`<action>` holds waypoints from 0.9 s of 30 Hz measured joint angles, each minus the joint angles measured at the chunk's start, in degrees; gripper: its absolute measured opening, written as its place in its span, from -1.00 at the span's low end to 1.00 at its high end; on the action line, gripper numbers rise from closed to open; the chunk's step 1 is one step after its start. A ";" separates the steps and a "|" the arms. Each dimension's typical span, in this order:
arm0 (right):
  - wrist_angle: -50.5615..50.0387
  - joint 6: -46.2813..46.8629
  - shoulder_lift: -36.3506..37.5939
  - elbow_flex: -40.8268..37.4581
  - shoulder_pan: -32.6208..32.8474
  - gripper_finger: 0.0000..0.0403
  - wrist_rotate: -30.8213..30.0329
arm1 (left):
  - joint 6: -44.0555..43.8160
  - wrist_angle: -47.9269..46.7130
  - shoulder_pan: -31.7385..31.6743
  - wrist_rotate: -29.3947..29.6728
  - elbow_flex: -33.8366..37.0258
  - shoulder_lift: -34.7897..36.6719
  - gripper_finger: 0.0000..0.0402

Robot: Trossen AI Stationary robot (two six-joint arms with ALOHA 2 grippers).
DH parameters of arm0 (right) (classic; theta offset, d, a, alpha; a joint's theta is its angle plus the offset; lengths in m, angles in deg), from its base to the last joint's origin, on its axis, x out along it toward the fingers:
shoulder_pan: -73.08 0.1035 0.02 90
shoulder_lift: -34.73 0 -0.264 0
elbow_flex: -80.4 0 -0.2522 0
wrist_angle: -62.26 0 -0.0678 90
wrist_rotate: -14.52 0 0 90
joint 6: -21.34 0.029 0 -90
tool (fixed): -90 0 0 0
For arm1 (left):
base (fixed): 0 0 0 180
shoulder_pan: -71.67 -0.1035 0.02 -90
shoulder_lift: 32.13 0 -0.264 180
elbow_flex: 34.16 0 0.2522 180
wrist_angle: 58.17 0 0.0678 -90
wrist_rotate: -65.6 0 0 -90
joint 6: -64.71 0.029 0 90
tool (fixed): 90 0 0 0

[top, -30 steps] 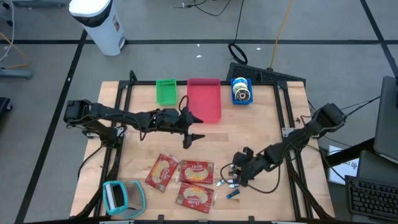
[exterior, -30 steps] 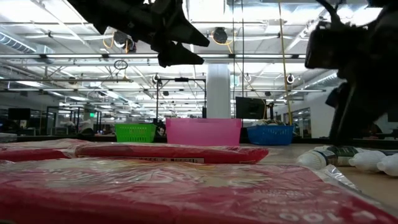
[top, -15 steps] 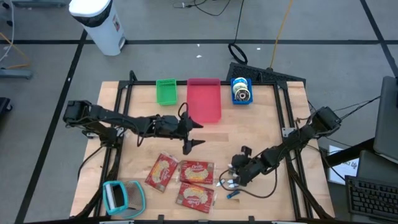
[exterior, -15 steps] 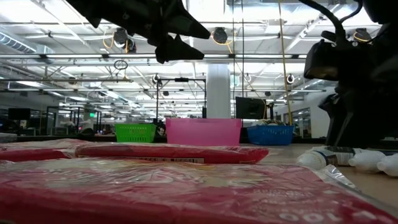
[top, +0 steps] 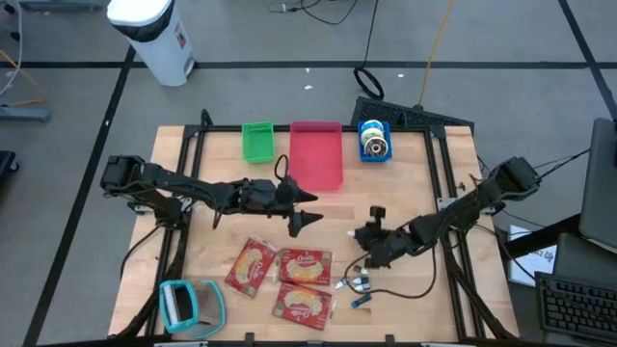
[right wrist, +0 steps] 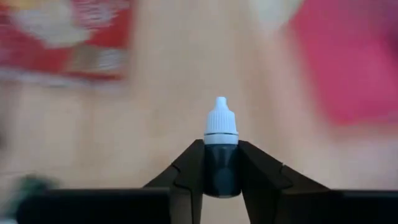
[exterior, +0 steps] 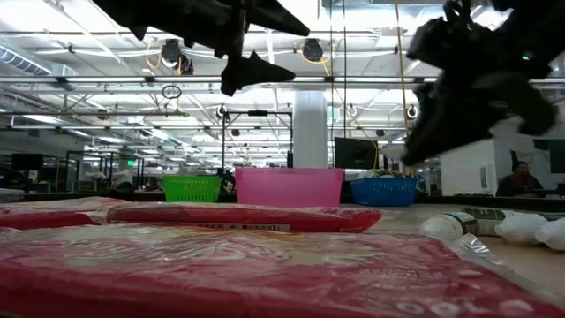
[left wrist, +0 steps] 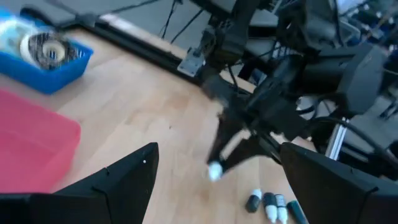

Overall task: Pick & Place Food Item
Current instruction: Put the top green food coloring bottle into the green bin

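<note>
The left gripper grips the small dropper bottle by its white cap (top: pixel 351 233) next, to place the bottle in the green basket (top: pixel 257 143).
Three red food packets (top: pixel 289 278) lie flat near the table's front. My right gripper (right wrist: pixel 221 163) is shut on a small dark dropper bottle (right wrist: pixel 221 155) with a white cap, and hangs above the wood right of the packets (top: pixel 355 235). More small bottles (top: pixel 358 286) lie on the table below it. My left gripper (top: pixel 307 209) hovers open over the table's middle, nothing between its fingers, pointing toward the right gripper (left wrist: pixel 244 138). My right gripper pinches the bottle's dark body (right wrist: pixel 221 177) between its two fingers, below the white cap (right wrist: pixel 221 122). The cap end sticks out past the fingertips (right wrist: pixel 194 163). The bottle is lifted clear of the table, in line with the fingers, which slant downward.
A green basket (top: pixel 257 141), a pink basket (top: pixel 316 154) and a blue basket (top: pixel 374 142) holding a tape roll stand along the far edge. A teal tape dispenser (top: pixel 188 303) sits at the front left corner. Bare wood lies between baskets and packets.
My right gripper has risen from the small bottles near the front edge and gone toward the far edge, rolling as it went, with one bottle lifted clear. My left gripper has rolled about its own line and shifted slightly toward the right.
</note>
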 joint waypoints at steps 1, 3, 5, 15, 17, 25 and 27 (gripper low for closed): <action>-0.02 -3.79 0.98 0.00 -0.75 -0.64 -2.65 | -1.11 1.59 0.00 0.00 0.04 -0.99 0.67; 0.51 -11.50 2.34 0.00 -2.37 -0.65 -7.87 | -3.08 5.25 0.02 -0.04 -0.03 -3.06 0.67; 2.48 -20.05 3.03 0.00 -4.18 -0.69 -10.83 | -4.93 9.02 -0.11 -0.12 0.04 -5.53 0.67; 23.36 -46.92 3.60 0.04 -9.97 -0.69 -11.04 | -6.51 18.07 -3.51 -0.04 0.06 -12.82 0.67; 26.83 -49.93 3.60 0.06 -10.67 -0.70 -8.28 | -5.97 18.24 -4.09 -0.02 0.06 -12.90 0.67; 34.42 -53.57 3.60 0.07 -12.31 -0.70 -3.57 | -6.06 20.61 -5.81 -0.25 0.04 -12.84 0.67; 35.53 -54.06 3.56 0.04 -12.29 -0.71 -3.40 | -6.41 21.24 -5.95 -0.34 0.04 -12.84 0.67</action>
